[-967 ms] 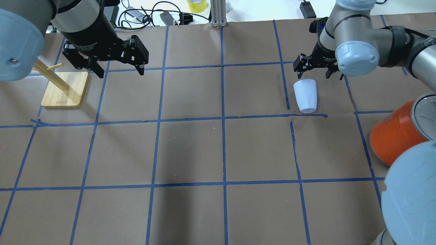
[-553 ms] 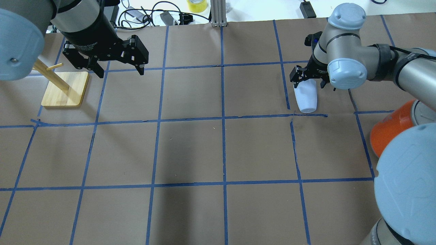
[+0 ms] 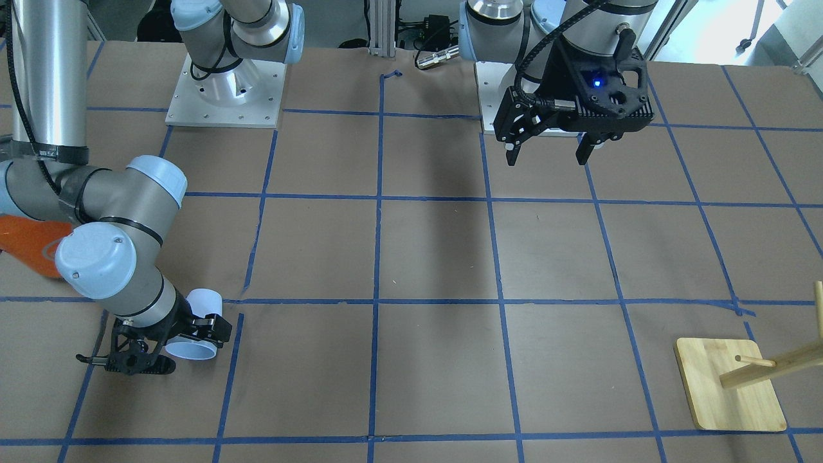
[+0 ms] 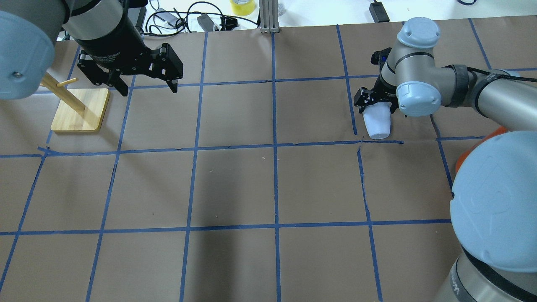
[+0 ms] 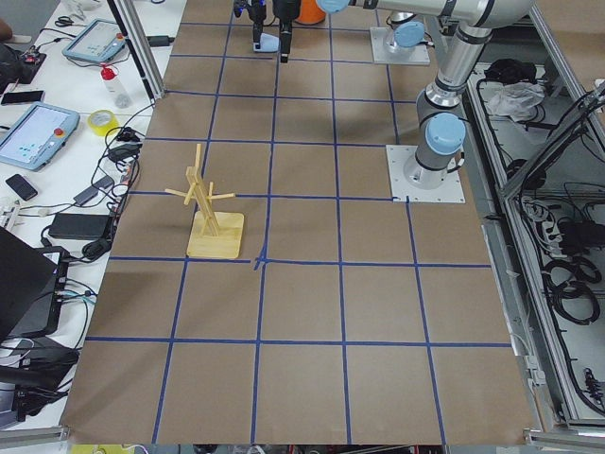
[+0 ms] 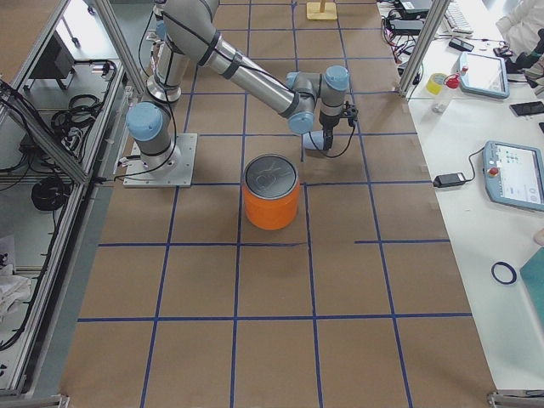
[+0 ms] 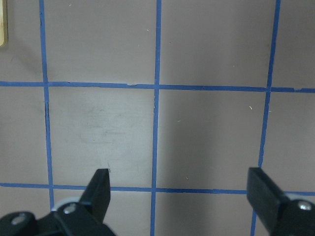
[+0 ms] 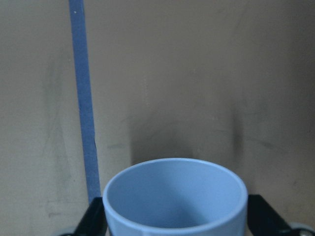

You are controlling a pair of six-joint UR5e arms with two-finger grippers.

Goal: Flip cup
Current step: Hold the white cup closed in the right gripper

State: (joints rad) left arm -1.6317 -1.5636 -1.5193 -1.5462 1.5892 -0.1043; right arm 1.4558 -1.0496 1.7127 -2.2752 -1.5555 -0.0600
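Observation:
My right gripper grabs the pale blue-white cup by its wide rim end (image 3: pixel 190 347) (image 8: pixel 174 226) next, to flip the cup upright.
The pale blue-white cup (image 4: pixel 376 125) lies on its side on the brown paper at the right, its narrow base toward me and its mouth toward the far side (image 3: pixel 190 349). My right gripper (image 4: pixel 376 105) is low over the cup's wide end, open, with one finger on each side of the rim. The right wrist view looks into the cup's mouth (image 8: pixel 174 196) with a fingertip (image 8: pixel 96 216) beside each side of it. My left gripper (image 4: pixel 149 88) is open and empty, raised above the far left of the table.
A large orange can-shaped container (image 6: pixel 272 200) with a silver top stands near the right arm (image 3: pixel 26 244). A wooden peg rack on a square base (image 4: pixel 79 110) stands at the far left. Blue tape lines grid the paper. Cables and yellow tape lie beyond the far edge.
My right gripper has come straight down, so its open fingers now straddle the cup's wide end. The cup and left arm have not moved.

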